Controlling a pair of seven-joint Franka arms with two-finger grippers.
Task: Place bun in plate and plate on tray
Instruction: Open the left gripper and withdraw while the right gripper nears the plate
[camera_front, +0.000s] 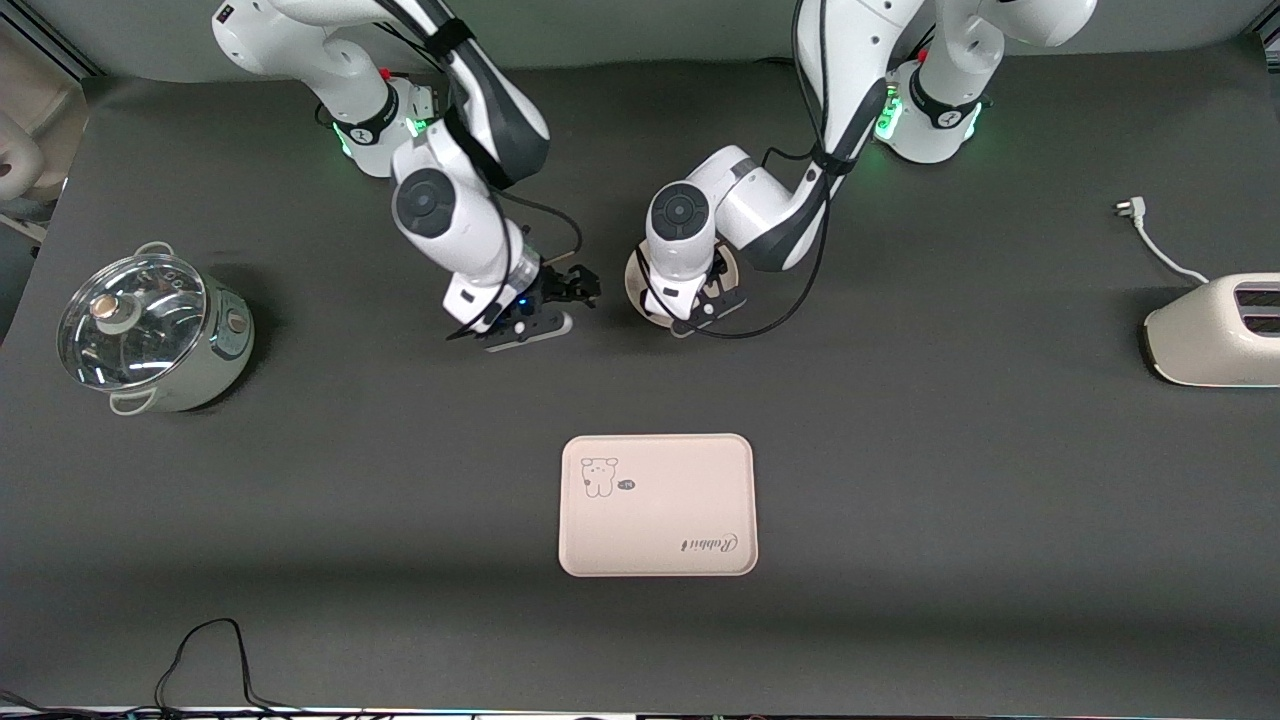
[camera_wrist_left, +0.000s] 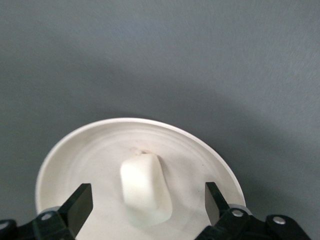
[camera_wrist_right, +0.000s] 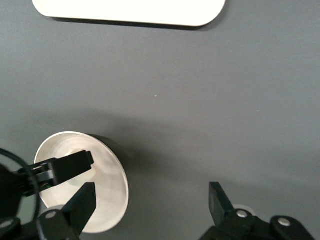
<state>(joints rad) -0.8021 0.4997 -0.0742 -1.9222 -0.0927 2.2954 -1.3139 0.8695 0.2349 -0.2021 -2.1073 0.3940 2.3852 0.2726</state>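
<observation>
My right gripper is going to grab the plate next by its thin rim (camera_front: 631, 283) to place it on the tray, since the round plate is wider than the open fingers.
The bun (camera_wrist_left: 145, 185) lies in the middle of the plate (camera_wrist_left: 90, 155). In the front view the plate (camera_front: 634, 285) sits at the middle of the table, farther from the camera than the tray (camera_front: 660, 510), and the left hand hides the bun. My left gripper (camera_front: 703, 302) hangs just over the plate, open, its fingers either side of the bun (camera_wrist_left: 147, 196) without touching it. My right gripper (camera_front: 560, 305) is open and empty well above the mat beside the plate (camera_wrist_right: 107, 170), toward the right arm's end (camera_wrist_right: 151, 195). The tray's edge (camera_wrist_right: 130, 10) shows in the right wrist view.
A pot with a glass lid (camera_front: 150, 330) stands toward the right arm's end. A cream toaster (camera_front: 1215, 330) with its cord and plug (camera_front: 1135, 210) stands at the left arm's end. A black cable (camera_front: 210, 650) lies along the table's front edge.
</observation>
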